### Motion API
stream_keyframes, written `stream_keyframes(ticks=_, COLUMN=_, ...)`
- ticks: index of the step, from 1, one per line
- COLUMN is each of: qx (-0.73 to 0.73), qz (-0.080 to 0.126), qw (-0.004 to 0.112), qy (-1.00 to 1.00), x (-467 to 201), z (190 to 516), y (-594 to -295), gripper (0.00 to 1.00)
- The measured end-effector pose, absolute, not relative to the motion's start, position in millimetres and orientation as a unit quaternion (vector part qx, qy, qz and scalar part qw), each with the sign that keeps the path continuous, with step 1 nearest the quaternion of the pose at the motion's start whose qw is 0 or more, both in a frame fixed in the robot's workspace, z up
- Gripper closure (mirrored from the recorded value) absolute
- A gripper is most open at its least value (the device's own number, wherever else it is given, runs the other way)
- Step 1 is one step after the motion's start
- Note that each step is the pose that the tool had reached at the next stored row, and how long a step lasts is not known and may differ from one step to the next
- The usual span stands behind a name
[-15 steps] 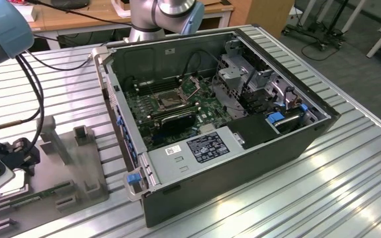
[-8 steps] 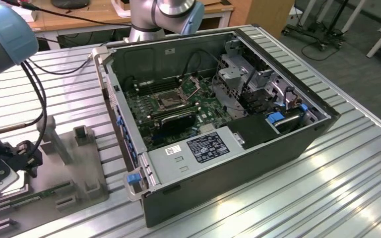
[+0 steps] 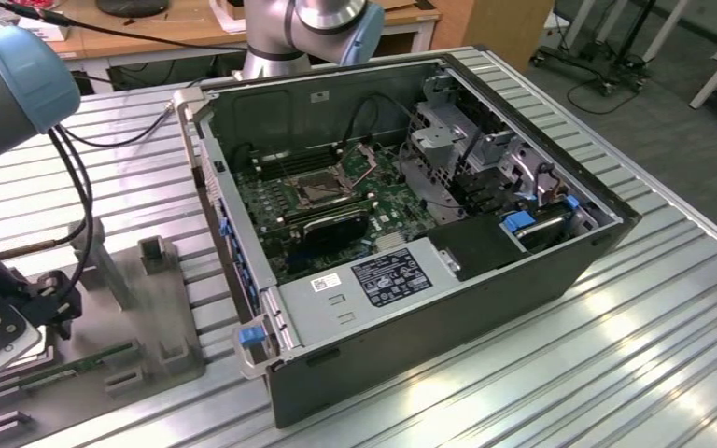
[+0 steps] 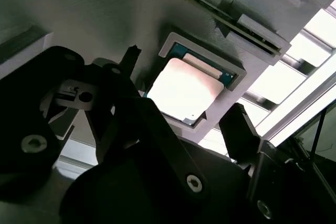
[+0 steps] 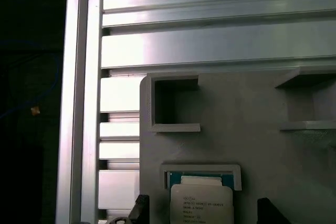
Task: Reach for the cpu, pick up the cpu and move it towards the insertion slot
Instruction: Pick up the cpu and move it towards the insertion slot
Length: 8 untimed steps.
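My fingertips reach down on either side of the CPU (image 5: pixel 202 203) in the raised pocket (image 5: pixel 200 168), so closing now would catch the CPU. It is time to close on it.
The cpu (image 4: pixel 186 90) (image 5: pixel 202 203) is a small square chip with a silvery top. It lies flat in a raised pocket of a grey holder block (image 5: pixel 252 145). My gripper (image 4: pixel 185 92) (image 5: pixel 203 206) hangs open just above it. One dark finger (image 4: pixel 131 59) is off one side of the chip and the other finger (image 4: pixel 239 124) is off the opposite side, neither touching it. In the exterior view the gripper (image 3: pixel 49 303) is low over the grey holder (image 3: pixel 147 317) at the exterior view's left. The insertion slot (image 3: pixel 317 189) is a silver-framed socket on the green board inside the open computer case (image 3: pixel 458 280).
A long green memory stick (image 3: pixel 85 359) lies in the same holder near the gripper. The ribbed metal table (image 3: pixel 657 355) carries the case and holder. Black cables (image 3: pixel 78 187) hang from the arm. A second arm's base (image 3: pixel 296 37) stands behind the case.
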<state>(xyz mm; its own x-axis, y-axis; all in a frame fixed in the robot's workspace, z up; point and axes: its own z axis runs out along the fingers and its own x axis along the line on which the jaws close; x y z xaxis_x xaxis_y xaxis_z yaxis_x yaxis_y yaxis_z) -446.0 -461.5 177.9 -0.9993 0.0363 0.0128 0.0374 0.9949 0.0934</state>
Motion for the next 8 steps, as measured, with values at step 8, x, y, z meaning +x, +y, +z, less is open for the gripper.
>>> stream_keyframes(ticks=8, qx=-0.019, qz=-0.047, qw=0.005, qy=-0.999, x=-446.0, z=177.4, y=-461.0, gripper=0.30)
